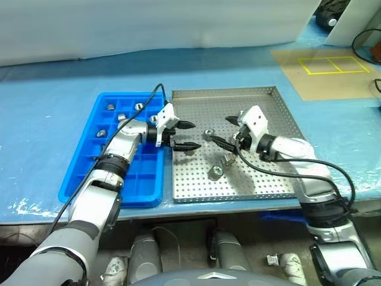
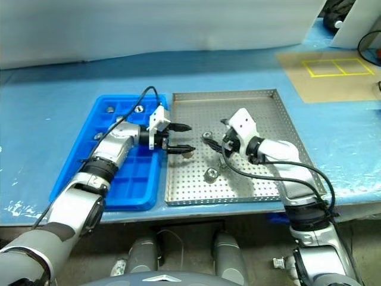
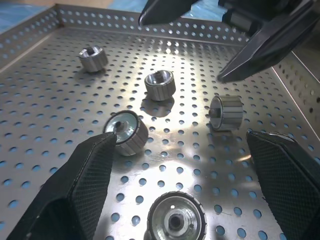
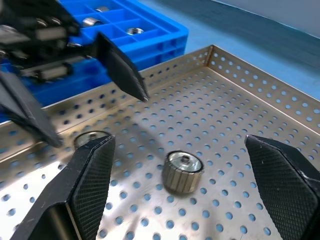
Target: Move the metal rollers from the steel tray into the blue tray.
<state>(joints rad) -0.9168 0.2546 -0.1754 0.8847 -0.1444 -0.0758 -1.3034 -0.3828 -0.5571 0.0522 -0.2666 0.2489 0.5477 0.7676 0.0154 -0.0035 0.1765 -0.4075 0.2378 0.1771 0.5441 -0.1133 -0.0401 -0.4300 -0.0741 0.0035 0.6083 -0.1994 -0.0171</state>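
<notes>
The nearest roller is still below my left gripper's open fingers, so it is too early to close. My left gripper lowers to the roller next, then closes on it.
The steel tray point(image 1: 262, 107) lies in the middle of the table, with the blue tray point(image 1: 138, 179) against its left side. Several metal rollers point(image 1: 215, 173) are scattered on the steel tray's perforated floor, and several more point(image 1: 111, 107) sit in the blue tray's far compartments. My left gripper point(image 1: 186, 136) hangs open over the steel tray's left edge, pointing right, and holds nothing. A roller point(image 3: 126, 130) lies just past its fingertips. My right gripper point(image 1: 224, 131) is open and empty over the tray's middle, pointing left at the left gripper, with a roller point(image 4: 182, 171) on the floor between its fingers.
A blue sheet covers the table. A brown board point(image 1: 324, 68) with a yellow rectangle lies at the far right, next to a reddish-brown object. Black cables run along both arms. The steel tray's right half point(image 1: 271, 128) holds a roller.
</notes>
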